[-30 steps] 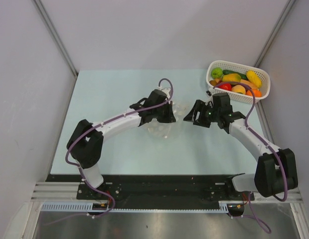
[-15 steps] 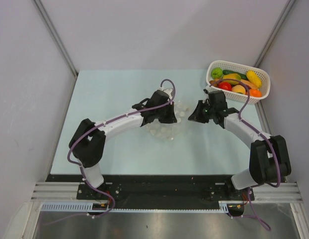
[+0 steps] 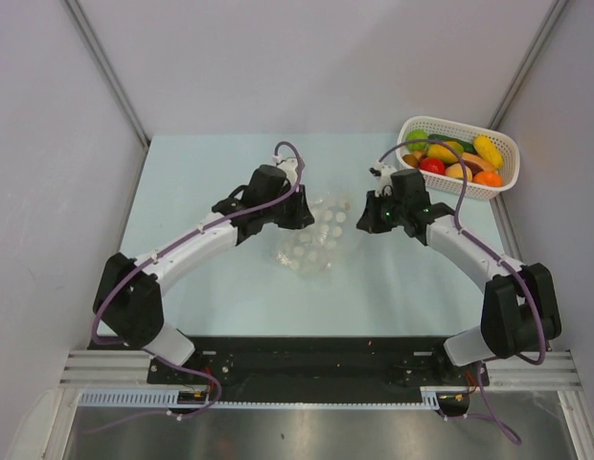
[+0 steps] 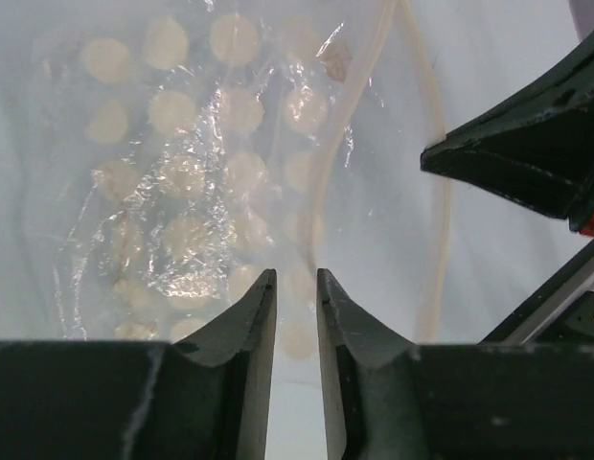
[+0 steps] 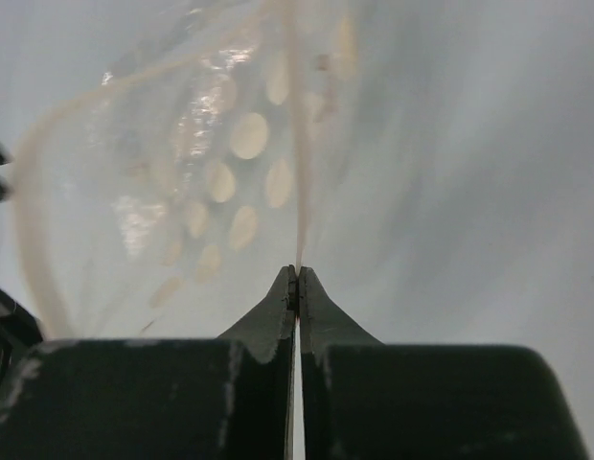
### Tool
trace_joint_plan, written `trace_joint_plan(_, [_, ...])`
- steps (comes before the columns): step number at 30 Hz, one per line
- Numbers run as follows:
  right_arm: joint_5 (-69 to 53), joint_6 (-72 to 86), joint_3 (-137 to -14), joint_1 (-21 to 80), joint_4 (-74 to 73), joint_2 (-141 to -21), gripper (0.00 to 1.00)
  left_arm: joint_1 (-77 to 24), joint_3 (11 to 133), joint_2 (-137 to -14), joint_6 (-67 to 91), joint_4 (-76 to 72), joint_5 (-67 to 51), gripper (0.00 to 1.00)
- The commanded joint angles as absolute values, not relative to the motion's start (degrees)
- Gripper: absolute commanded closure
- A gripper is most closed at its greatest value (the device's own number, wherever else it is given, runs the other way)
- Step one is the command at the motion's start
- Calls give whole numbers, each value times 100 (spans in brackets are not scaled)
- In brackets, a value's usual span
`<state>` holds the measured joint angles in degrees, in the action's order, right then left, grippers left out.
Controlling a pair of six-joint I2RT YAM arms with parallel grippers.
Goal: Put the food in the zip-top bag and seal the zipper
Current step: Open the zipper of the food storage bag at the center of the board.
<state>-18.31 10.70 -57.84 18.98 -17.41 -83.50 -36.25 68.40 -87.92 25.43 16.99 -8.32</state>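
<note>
My left gripper grabs the zip-top bag by its zipper edge (image 3: 313, 221) next, opposite my right gripper. This keeps the bag's opening open to place the food (image 3: 452, 163) inside.
The zip-top bag (image 3: 314, 240), clear with white dots, lies crumpled on the table between my two grippers. My right gripper (image 3: 363, 218) is shut on its mouth edge, and the zipper (image 5: 295, 144) runs straight up from the closed tips (image 5: 297, 273). Just left of the bag, my left gripper (image 3: 307, 215) has its jaws a narrow gap apart (image 4: 295, 280) with nothing pinched. The dotted film (image 4: 182, 192) lies just beyond its tips. The food (image 3: 452, 163), orange, yellow, green and red, is piled in the white basket.
The white lattice basket (image 3: 446, 120) stands at the table's back right corner, close behind my right arm. Grey walls enclose the table on three sides. Both arms reach in toward the middle.
My left gripper has let go of the bag and drawn back to the left. My right gripper closed on the bag's mouth edge and holds it. The bag has spread flatter.
</note>
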Motion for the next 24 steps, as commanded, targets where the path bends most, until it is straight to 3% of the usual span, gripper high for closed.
trace_joint_plan(1, [-2048, 484, -6354, 2460, -1415, -7981, 100, -3674, 7118, -8613, 2031, 1731, -1081, 69])
trace_joint_plan(3, [-2083, 431, -6442, 2654, -1459, -7937, 100, -3683, 7277, -8657, 1864, 1967, -1020, 61])
trace_joint_plan(10, [-2118, 527, -6627, 2769, -1441, -7945, 100, -3709, 7479, -8578, 1643, 2373, -940, 51])
trace_joint_plan(14, [-2153, 633, -6688, 2795, -1433, -7972, 100, -3709, 7225, -8097, 1757, 2268, -1020, 32])
trace_joint_plan(19, [-2153, 1132, -6662, 2716, -1336, -8042, 100, -3980, 7066, -7682, 1749, 1951, -845, 19])
trace_joint_plan(24, [-2338, 1599, -6662, 2654, -1143, -8077, 100, -4280, 7294, -8049, 1793, 2284, -405, 21])
